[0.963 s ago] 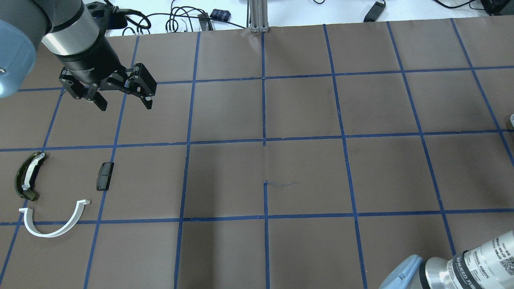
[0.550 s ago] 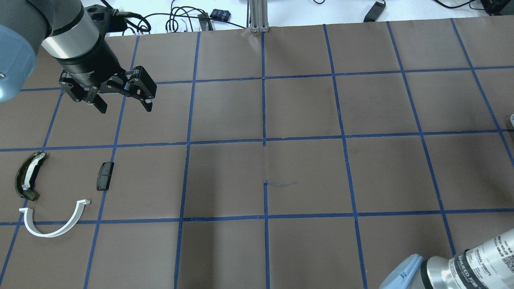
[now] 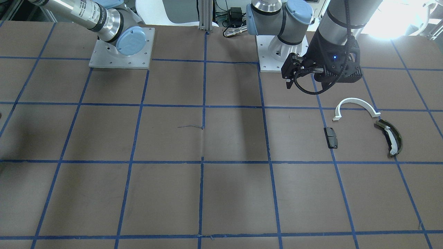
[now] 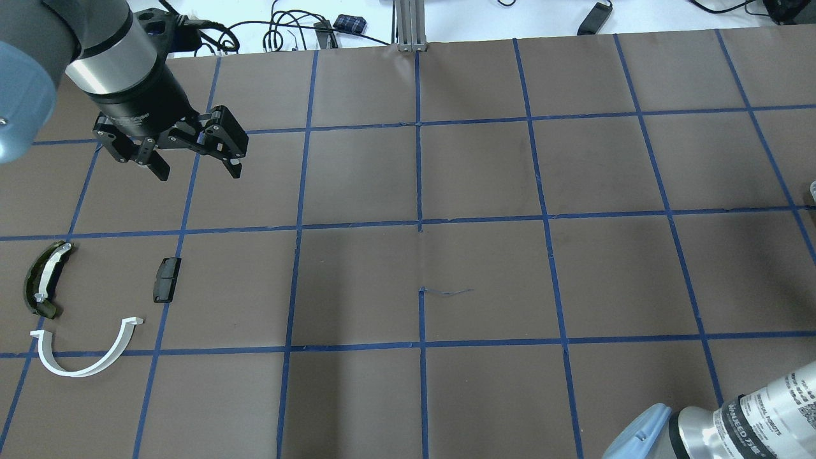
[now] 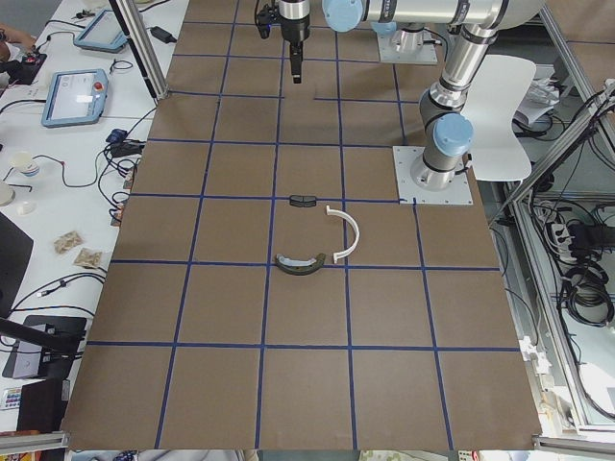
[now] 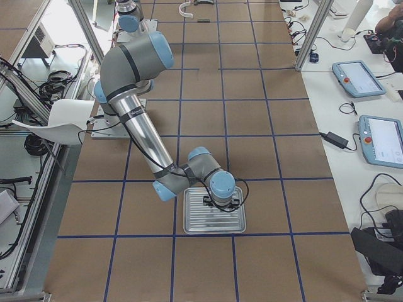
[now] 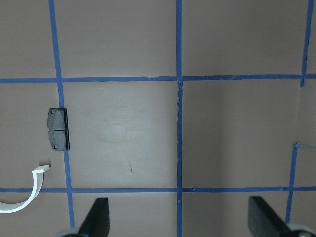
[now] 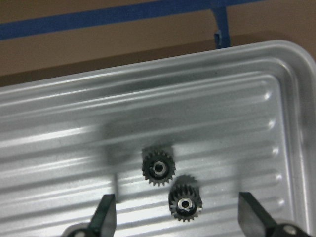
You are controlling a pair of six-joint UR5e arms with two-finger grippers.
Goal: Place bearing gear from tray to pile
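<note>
The bearing gear's toothed rim (image 8: pixel 175 203) needs to be grabbed by my right gripper next, so that the gear can go from the tray to the pile.
Two small dark bearing gears (image 8: pixel 158 168) (image 8: pixel 184 201) lie side by side in the ribbed metal tray (image 8: pixel 247 98). My right gripper (image 8: pixel 177 217) is open just above them, with one finger on each side of the pair. The tray (image 6: pixel 214 220) also shows in the exterior right view, under the right gripper. The pile lies at the table's left: a white half-ring (image 4: pixel 71 371), a dark rectangular block (image 4: pixel 166 279) and an olive curved piece (image 4: pixel 41 287). My left gripper (image 4: pixel 194 167) is open and empty, held above the table beyond the pile.
The table is brown paper with a grid of blue tape (image 4: pixel 419 223). Cables and a metal post (image 4: pixel 408 25) lie along the far edge. The arm bases (image 3: pixel 121 48) stand at the robot's side.
The left gripper has barely shifted and stays open. The right arm's forearm has moved slightly lower at the overhead view's bottom right.
</note>
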